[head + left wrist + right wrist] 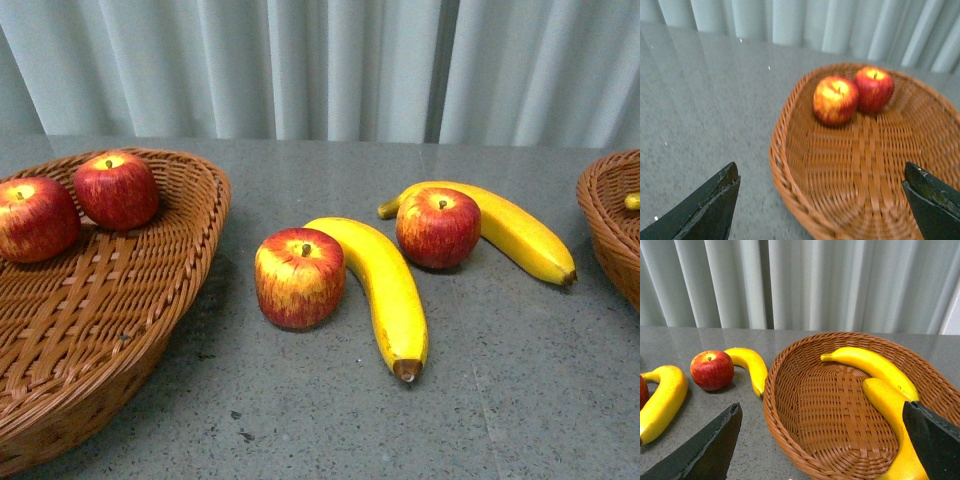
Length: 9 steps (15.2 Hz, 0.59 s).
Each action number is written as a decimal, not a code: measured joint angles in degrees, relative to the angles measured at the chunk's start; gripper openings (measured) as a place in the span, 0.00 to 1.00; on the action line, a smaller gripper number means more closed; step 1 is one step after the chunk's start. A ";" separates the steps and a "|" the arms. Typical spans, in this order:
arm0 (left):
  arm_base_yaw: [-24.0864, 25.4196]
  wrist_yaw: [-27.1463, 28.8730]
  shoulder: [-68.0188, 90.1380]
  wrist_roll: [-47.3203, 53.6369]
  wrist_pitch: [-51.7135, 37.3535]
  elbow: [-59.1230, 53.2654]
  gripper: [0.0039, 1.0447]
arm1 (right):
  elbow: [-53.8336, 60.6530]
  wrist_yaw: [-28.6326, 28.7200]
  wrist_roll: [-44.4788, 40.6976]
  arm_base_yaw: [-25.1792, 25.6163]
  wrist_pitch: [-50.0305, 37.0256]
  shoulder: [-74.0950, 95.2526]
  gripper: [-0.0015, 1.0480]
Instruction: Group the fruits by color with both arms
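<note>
The left gripper picks up the red-and-yellow apple by its round sides next, to sort the red fruit into the apple basket.
In the front view two red apples (38, 218) (117, 189) lie in the left wicker basket (160, 270). On the table lie an apple (299, 277) against a banana (385, 290), and a second apple (438, 226) in front of another banana (520, 235). Neither arm shows there. My left gripper (820, 190) is open and empty over the near part of the left basket (790, 175), short of its two apples (835, 99) (874, 89). My right gripper (822, 432) is open and empty over the right basket (785, 415), which holds two bananas (875, 365) (890, 405).
The right basket's rim (605, 215) shows at the front view's right edge with a bit of banana (632, 201) inside. A grey-white curtain (320, 60) closes off the far side of the grey table (330, 420). The right wrist view also shows two apples (712, 370) and two bananas (751, 366) (662, 400) on the table.
</note>
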State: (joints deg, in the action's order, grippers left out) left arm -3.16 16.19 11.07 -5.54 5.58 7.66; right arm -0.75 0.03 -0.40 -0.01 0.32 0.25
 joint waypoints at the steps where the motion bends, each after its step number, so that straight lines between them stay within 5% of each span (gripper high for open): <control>1: 3.89 -3.65 4.70 1.09 -5.75 2.51 0.94 | 0.00 -0.02 0.00 0.02 -0.09 0.00 0.94; 4: 10.82 -15.15 22.34 4.57 -20.61 9.49 0.94 | 0.00 -0.02 0.00 0.02 -0.09 0.00 0.94; 7: 6.12 -22.23 40.02 9.81 -23.12 21.97 0.94 | 0.00 -0.02 0.00 0.02 -0.04 0.00 0.94; 9: 0.96 -27.56 51.69 13.60 -15.80 32.06 0.94 | 0.00 -0.02 0.00 0.02 -0.04 0.00 0.94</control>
State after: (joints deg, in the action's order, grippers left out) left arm -2.20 -11.38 62.76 8.05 -10.22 39.72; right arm -0.75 0.01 -0.40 0.01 0.27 0.25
